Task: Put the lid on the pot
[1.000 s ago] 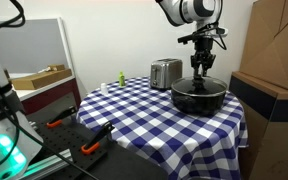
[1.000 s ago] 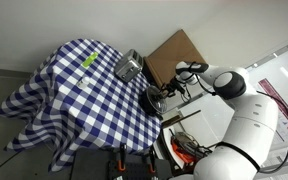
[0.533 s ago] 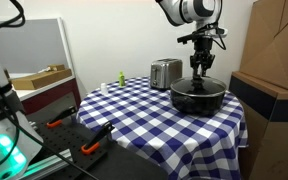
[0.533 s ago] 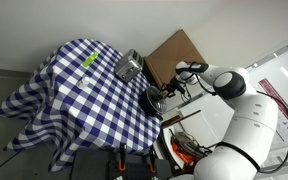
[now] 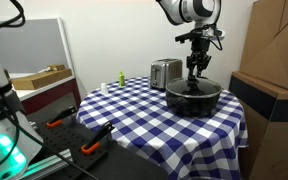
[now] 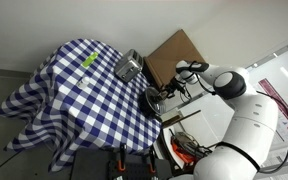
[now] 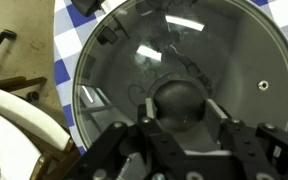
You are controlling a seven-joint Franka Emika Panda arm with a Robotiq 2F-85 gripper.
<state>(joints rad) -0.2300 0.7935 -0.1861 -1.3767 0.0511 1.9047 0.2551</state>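
Observation:
The glass lid lies level on the black pot's rim and covers the pot's opening, so it is now time for my gripper to release the lid.
The black pot (image 5: 194,101) stands on the checked tablecloth at the table's far right, and it also shows in an exterior view (image 6: 154,101). The glass lid (image 7: 199,45) lies level over the pot's mouth; from the side it shows as a thin disc (image 5: 194,87) on the rim. My gripper (image 7: 182,103) comes straight down over the lid. Its two fingers press against either side of the dark round knob (image 7: 177,95). In an exterior view the gripper (image 5: 196,72) stands upright above the pot's middle.
A silver toaster (image 5: 165,72) stands just behind the pot towards the table's middle. A small green object (image 5: 119,78) lies at the table's far edge. A big cardboard box (image 5: 272,50) stands close beside the pot. The table edge (image 5: 229,125) is near the pot.
The gripper, the lid and the pot have shifted slightly towards the toaster. The fingers stay on the knob.

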